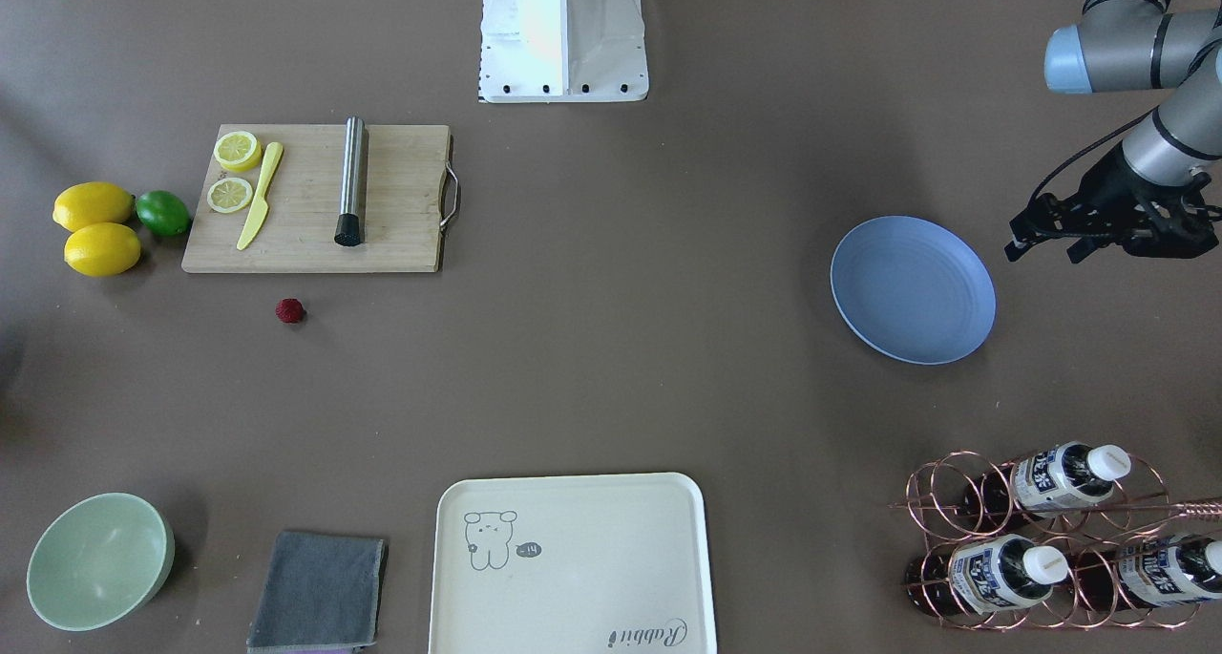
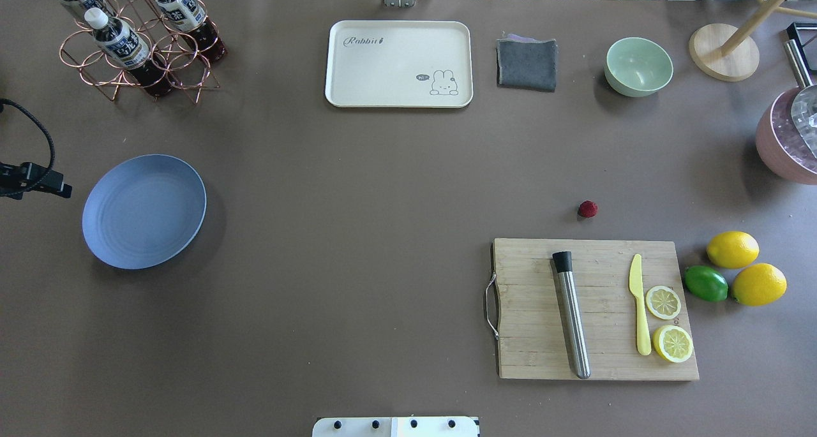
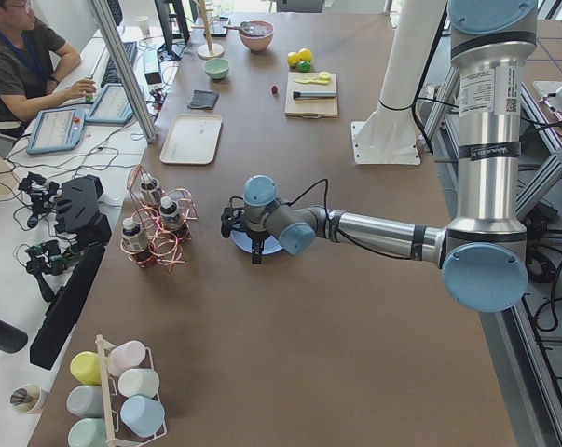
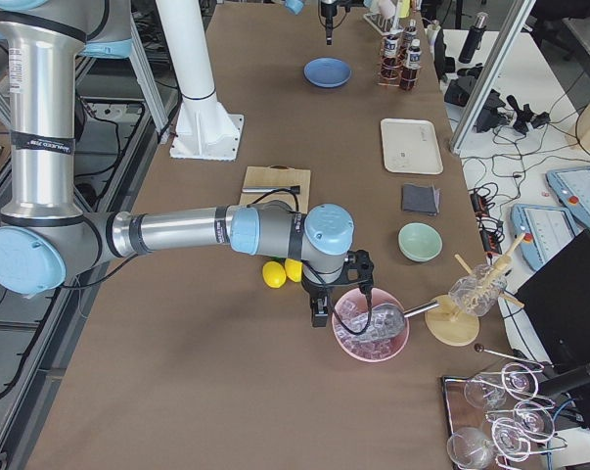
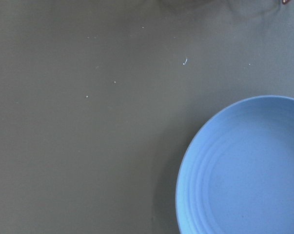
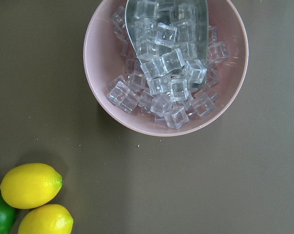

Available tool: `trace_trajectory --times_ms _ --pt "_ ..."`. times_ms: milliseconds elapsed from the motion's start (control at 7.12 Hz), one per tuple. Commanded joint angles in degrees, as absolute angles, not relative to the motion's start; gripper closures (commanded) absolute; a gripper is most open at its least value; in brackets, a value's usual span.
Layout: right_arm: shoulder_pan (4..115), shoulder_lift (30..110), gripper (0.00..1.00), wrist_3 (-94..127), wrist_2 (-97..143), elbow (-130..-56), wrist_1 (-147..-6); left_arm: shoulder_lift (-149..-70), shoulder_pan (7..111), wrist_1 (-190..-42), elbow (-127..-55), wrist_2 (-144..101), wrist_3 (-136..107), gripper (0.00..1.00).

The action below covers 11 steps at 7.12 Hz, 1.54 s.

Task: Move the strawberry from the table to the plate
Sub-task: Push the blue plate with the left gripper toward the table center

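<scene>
The blue plate needs to be ready for the strawberry (image 1: 290, 310), so I will grab the plate by its rim (image 1: 989, 298) with my left gripper next.
The strawberry (image 2: 588, 208) (image 1: 290, 310), small and dark red, lies on the brown table (image 2: 383, 201) just beyond the cutting board's far edge. Far across the table sits the light-blue plate (image 2: 144, 211) (image 1: 912, 289) (image 5: 244, 165), with nothing on it. My left gripper (image 1: 1045, 251) (image 3: 254, 253) hovers beside the plate's outer rim, fingers apart and holding nothing. My right gripper (image 4: 317, 311) hangs next to a pink bowl of ice, well past the lemons from the strawberry. It shows only in the exterior right view, so I cannot tell whether it is open or shut.
A wooden cutting board (image 2: 593, 309) carries a steel muddler, a yellow knife and lemon halves. Two lemons (image 2: 733, 249) and a lime lie at its right. A cream tray (image 2: 399, 64), grey cloth (image 2: 527, 62), green bowl (image 2: 638, 66), bottle rack (image 2: 137, 41) and ice bowl (image 2: 788, 140) line the far side.
</scene>
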<state>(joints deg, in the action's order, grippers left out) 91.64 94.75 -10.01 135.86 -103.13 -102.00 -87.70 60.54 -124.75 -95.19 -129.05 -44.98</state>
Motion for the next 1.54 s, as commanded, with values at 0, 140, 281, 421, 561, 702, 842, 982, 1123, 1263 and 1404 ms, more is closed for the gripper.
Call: trace_trajectory --times_ms 0,140,281,421,561,702,842,982,1123,1263,1404 --pt "91.4 94.7 0.00 -9.9 135.9 -103.2 -102.0 -90.4 58.4 -131.2 -87.9 -128.8 -47.3 0.10" --pt "91.4 94.7 0.00 -9.9 136.0 -103.2 -102.0 -90.4 56.4 -132.3 -87.5 -127.1 -48.2 0.11" --pt "91.4 94.7 0.00 -9.9 136.0 -103.2 -102.0 -90.5 56.0 -132.4 -87.5 -126.8 -49.1 0.13" --pt "91.4 94.7 0.00 -9.9 136.0 -103.2 -102.0 -91.0 55.6 -132.4 -87.5 -126.7 -49.2 0.17" --pt "91.4 94.7 0.00 -9.9 136.0 -103.2 -102.0 -91.1 55.3 -132.6 -86.8 -126.6 -49.2 0.23" --pt "91.4 94.7 0.00 -9.9 136.0 -103.2 -102.0 -91.1 55.3 -132.7 -86.9 -126.6 -49.3 0.41" --pt "91.4 94.7 0.00 -9.8 136.0 -103.3 -102.0 -91.1 55.3 -132.7 -86.7 -126.6 -49.3 0.71" --pt "91.4 94.7 0.00 -9.9 136.0 -103.2 -102.0 -91.1 55.3 -132.7 -86.7 -126.6 -49.3 0.71" --pt "91.4 94.7 0.00 -9.9 136.0 -103.2 -102.0 -91.1 55.3 -132.6 -86.7 -126.6 -49.4 0.76" --pt "91.4 94.7 0.00 -9.8 136.0 -103.2 -102.0 -91.2 55.3 -132.8 -87.1 -126.7 -53.0 1.00" --pt "91.4 94.7 0.00 -9.8 136.0 -103.2 -102.0 -92.3 55.3 -132.5 -87.2 -127.2 -53.8 1.00"
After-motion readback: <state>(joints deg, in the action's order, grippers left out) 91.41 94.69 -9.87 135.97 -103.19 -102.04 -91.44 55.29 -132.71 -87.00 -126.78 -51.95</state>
